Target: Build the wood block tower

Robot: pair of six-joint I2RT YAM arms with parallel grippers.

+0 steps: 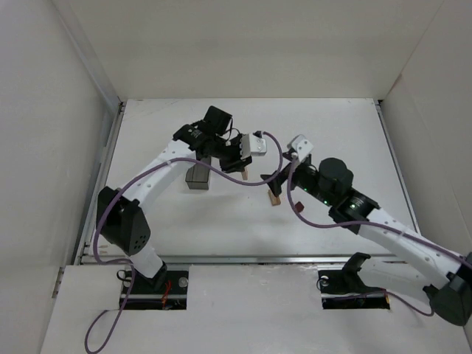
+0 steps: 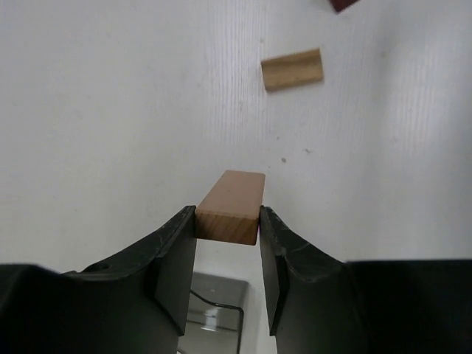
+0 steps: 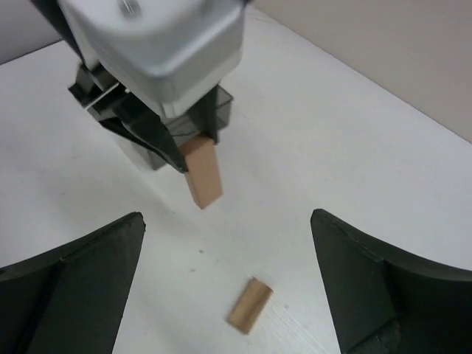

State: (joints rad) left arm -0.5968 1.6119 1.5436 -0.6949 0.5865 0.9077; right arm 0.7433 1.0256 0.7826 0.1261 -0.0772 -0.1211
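Note:
The light tan wood block would fall loose if I opened now, as it hangs high above the table, so my left gripper should lower it about 11 cm and move it about 3 cm to the right first.
My left gripper (image 1: pixel 240 164) is shut on a light tan wood block (image 2: pixel 230 205) and holds it above the table; the block also shows in the right wrist view (image 3: pixel 203 173) and the top view (image 1: pixel 244 175). A second tan block (image 1: pixel 275 198) lies flat on the table, and also shows in the left wrist view (image 2: pixel 292 69) and the right wrist view (image 3: pixel 249 304). My right gripper (image 3: pixel 228 287) is open and empty, its jaws wide apart above that lying block. A dark reddish-brown block (image 1: pixel 299 206) lies just right of it, cut off at the top edge of the left wrist view (image 2: pixel 343 4). No stack stands.
A dark translucent rectangular bin (image 1: pixel 198 177) stands on the table left of the blocks, behind the left gripper in the right wrist view (image 3: pixel 219 110). White walls enclose the table on three sides. The two grippers are close together mid-table.

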